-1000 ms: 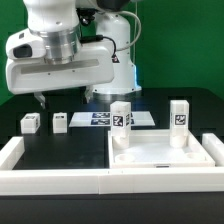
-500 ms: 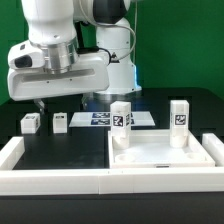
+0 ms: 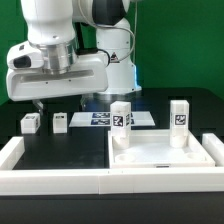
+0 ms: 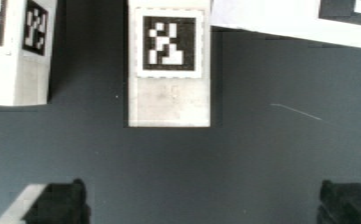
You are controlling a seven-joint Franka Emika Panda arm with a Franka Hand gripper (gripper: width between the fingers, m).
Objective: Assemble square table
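The gripper should lower about 4 cm and move about 4 cm toward the loose leg post's black-and-white tag before it closes on the post there. The gripper's fingers are short of it, so they would miss if they closed now.
The square table's white slab (image 3: 165, 157) lies at the exterior view's right, with two tagged leg posts (image 3: 121, 115) (image 3: 179, 114) standing upright on its far corners. Two more small leg posts (image 3: 29, 123) (image 3: 60, 122) lie loose on the black table at the left. My gripper (image 3: 60, 102) hangs open above them and holds nothing. In the wrist view one leg post (image 4: 170, 65) lies ahead of the open gripper (image 4: 202, 205), and the other post (image 4: 13, 50) lies beside it. Both dark fingertips (image 4: 52, 203) stand far apart over bare table.
The marker board (image 3: 98, 118) lies flat to the right of the loose posts, and its edge (image 4: 337, 20) shows in the wrist view. A low white wall (image 3: 55, 181) borders the front and left of the work area. The robot base stands at the back.
The hand shifted slightly down and back toward the robot base a second ago, then held still. The jaws stayed open and no part moved.
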